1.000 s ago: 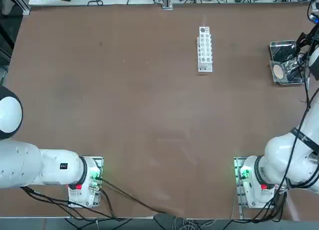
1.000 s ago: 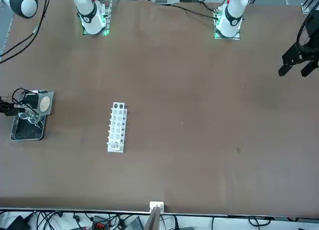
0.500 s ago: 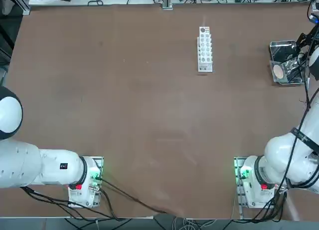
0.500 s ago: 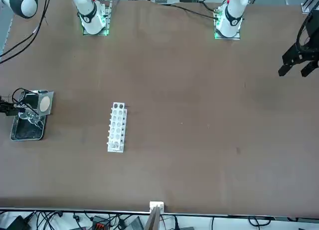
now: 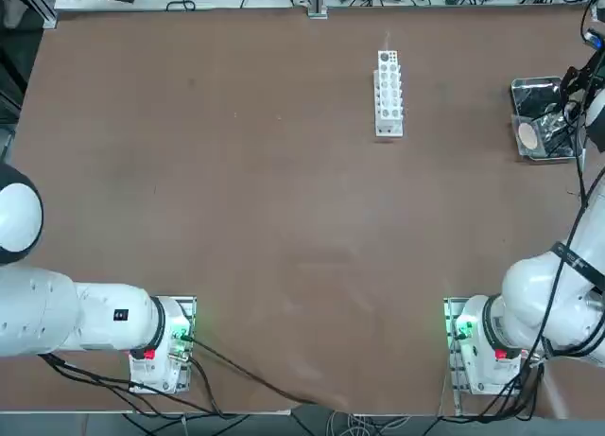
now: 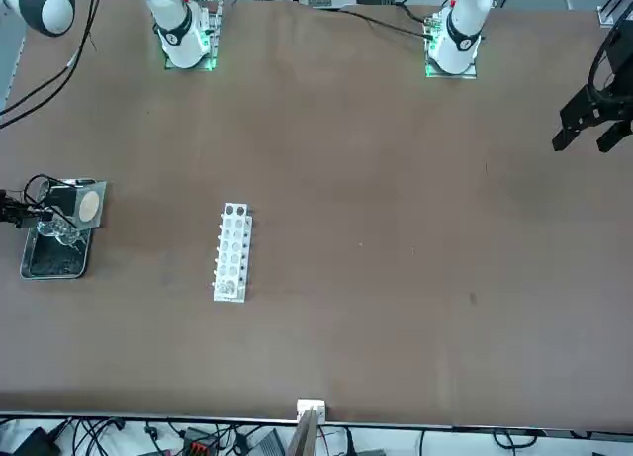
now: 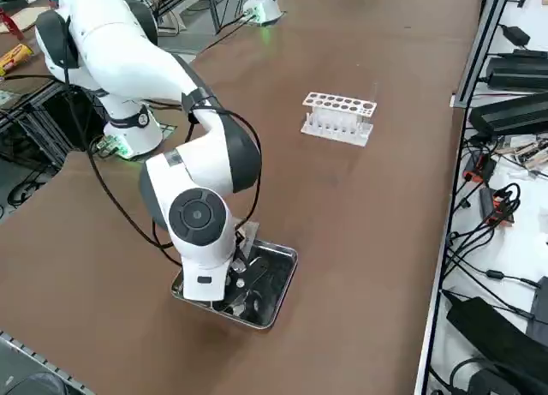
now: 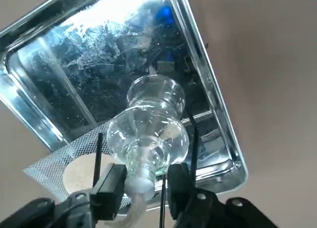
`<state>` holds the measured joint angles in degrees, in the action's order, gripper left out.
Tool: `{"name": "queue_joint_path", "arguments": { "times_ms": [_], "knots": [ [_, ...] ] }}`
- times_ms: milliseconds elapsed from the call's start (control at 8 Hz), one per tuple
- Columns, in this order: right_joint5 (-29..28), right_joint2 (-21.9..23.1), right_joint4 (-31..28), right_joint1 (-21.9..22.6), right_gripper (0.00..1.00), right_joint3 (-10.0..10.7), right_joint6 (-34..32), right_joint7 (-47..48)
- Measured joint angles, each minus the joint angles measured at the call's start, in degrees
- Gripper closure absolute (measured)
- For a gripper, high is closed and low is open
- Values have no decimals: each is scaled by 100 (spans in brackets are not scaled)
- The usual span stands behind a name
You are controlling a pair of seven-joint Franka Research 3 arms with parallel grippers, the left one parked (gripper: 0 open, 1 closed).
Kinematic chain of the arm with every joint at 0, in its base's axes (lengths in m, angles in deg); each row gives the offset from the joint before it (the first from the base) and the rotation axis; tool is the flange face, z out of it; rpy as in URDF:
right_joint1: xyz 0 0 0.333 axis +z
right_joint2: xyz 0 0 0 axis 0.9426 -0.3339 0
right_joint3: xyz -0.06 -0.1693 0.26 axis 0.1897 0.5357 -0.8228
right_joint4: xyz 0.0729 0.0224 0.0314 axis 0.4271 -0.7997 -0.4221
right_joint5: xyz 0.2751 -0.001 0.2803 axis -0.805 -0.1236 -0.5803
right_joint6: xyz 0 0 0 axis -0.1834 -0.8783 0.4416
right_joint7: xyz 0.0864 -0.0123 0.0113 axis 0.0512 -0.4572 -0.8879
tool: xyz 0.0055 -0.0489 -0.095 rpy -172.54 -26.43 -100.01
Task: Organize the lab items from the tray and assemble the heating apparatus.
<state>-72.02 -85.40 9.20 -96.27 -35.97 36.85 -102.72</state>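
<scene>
The burner's glass body bulges round and wide (image 8: 148, 136), so I will next grab the burner with my right gripper by its narrow neck (image 8: 140, 182).
The shiny metal tray (image 8: 208, 79) lies at the table's right edge, and also shows in the top view (image 5: 523, 84) and front view (image 6: 54, 273). In it stands the clear glass burner (image 8: 148, 129), over the grey mesh with a tan disc (image 8: 54, 161). The thin black wires of the ring stand (image 8: 194, 144) rise beside the burner. My right gripper (image 8: 147, 186) reaches into the tray, its fingers either side of the burner's narrow neck. They are open, with a thin gap showing on one side. The mesh shows from above (image 5: 526, 136).
A white holed test tube rack (image 5: 388, 92) stands toward the table's far side, left of the tray; it also shows from the front (image 6: 232, 251) and right side (image 7: 339, 116). Cables and boxes lie beyond the table's far edge (image 7: 505, 112).
The right wrist has shifted only very slightly at the tray. The tray, its contents and the rack have not moved.
</scene>
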Motion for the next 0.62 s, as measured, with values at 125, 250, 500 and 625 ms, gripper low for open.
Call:
{"name": "queue_joint_path", "arguments": {
  "times_ms": [125,250,500,625],
  "knots": [
    [0,0,0,0,48,0,3,0],
    [0,0,0,0,49,0,8,-1],
    [0,0,0,0,52,-1,22,-2],
    [0,0,0,0,52,-1,29,-2]
  ]
}}
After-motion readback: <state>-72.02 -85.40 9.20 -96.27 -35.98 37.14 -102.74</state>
